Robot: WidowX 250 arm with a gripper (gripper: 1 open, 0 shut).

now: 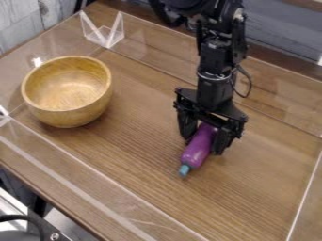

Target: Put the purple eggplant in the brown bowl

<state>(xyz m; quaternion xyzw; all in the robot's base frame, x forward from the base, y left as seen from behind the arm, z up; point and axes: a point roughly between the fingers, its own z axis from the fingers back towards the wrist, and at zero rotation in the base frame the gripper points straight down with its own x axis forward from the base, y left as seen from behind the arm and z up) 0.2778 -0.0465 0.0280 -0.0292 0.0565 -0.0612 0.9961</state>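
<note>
My fingers reach down to the wooden table on both sides of the eggplant, so it is time for my gripper to close on the purple eggplant [197, 148].
The purple eggplant [197, 148] lies on the wooden table right of centre, its teal stem tip pointing toward the front left. My gripper [206, 137] points straight down over the eggplant's upper end, open, with one black finger on each side of it and the jaws not closed on it. The brown bowl [67, 89] stands empty at the left side of the table, well apart from the gripper.
A low clear plastic wall [75, 193] runs along the table's front and left edges. A clear angled stand [104, 30] sits at the back left. Bare wood [132, 132] lies between bowl and eggplant.
</note>
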